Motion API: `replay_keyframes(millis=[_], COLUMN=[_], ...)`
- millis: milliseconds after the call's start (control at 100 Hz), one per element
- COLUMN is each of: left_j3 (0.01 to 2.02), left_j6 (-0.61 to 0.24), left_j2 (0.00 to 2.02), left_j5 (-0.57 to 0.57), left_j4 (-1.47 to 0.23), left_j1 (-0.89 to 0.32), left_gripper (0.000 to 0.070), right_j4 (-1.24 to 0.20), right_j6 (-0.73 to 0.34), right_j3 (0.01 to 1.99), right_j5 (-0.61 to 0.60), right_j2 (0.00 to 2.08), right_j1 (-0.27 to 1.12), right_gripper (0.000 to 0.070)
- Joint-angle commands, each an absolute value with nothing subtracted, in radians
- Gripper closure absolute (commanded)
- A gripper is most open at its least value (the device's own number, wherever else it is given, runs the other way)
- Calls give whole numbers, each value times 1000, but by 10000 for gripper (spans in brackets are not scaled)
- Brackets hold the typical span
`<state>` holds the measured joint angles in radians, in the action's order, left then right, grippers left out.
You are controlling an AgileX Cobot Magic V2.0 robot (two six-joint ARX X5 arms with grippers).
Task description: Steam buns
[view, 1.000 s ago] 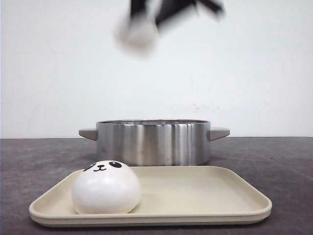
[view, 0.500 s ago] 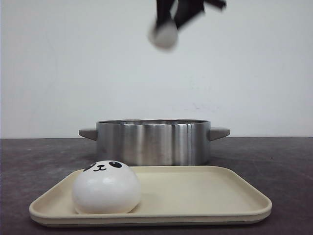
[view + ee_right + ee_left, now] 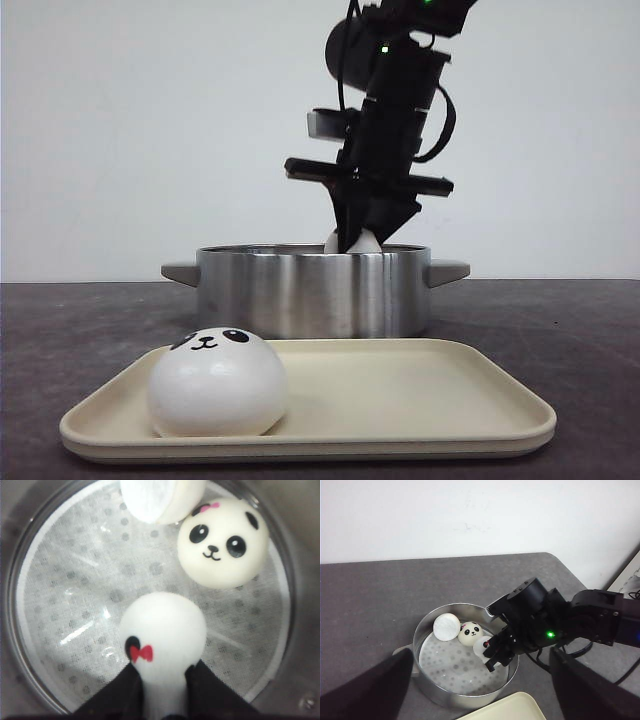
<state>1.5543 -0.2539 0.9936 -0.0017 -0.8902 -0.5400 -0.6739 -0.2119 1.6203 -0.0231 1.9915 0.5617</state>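
The robot's right gripper holds the panda bun (image 3: 162, 630) low over the dotted liner (image 3: 95, 610), so the bun would rest well and the gripper should open now.
My right gripper (image 3: 365, 238) is shut on a white panda bun (image 3: 162, 630) with a red bow and holds it low inside the steel pot (image 3: 310, 290), just above the dotted liner. The held bun also shows in the left wrist view (image 3: 482, 646), under the right gripper (image 3: 495, 657). Two more buns lie in the pot: one face up (image 3: 222, 542), one tipped with its flat underside showing (image 3: 160, 497). A fourth bun (image 3: 217, 383) sits at the left end of the beige tray (image 3: 420, 400). My left gripper (image 3: 481, 655) is open, empty, high above the pot.
The pot has two grey side handles (image 3: 447, 270) and stands behind the tray on the dark grey table (image 3: 380, 590). The table's edge (image 3: 580, 587) runs past the pot on the right arm's side. A white wall is behind.
My right arm has come down from the top of the front view with the bun, to the right, and now reaches into the pot. The bun on the tray has not moved.
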Motion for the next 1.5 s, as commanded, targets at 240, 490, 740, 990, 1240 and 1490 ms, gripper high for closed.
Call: replay_keyframes(millis=[240, 490, 740, 990, 1240, 1490], left_j3=[1576, 1575, 1555, 1438, 1257, 1089], left_j6=[-247, -245, -243, -251, -297, -415], left_j2=[1001, 1011, 1058, 1118, 1159, 1219], left_j5=[-5, -5, 1, 27, 28, 122], left_j4=[-886, -898, -981, -1005, -934, -815], left_j1=[-547, -547, -551, -624, -722, -759], left_gripper=[185, 185, 185, 185, 184, 173], right_j4=[-681, -716, -813, -818, -817, -816], right_j6=[-198, -198, -202, -202, -203, -229], right_j3=[1637, 1639, 1740, 1747, 1747, 1747], right_j5=[-18, -19, -33, 4, 158, 284], right_j2=[2019, 2019, 1963, 1757, 1514, 1338], right_j1=[566, 559, 558, 645, 774, 858], right_gripper=[214, 211, 571, 682, 683, 683])
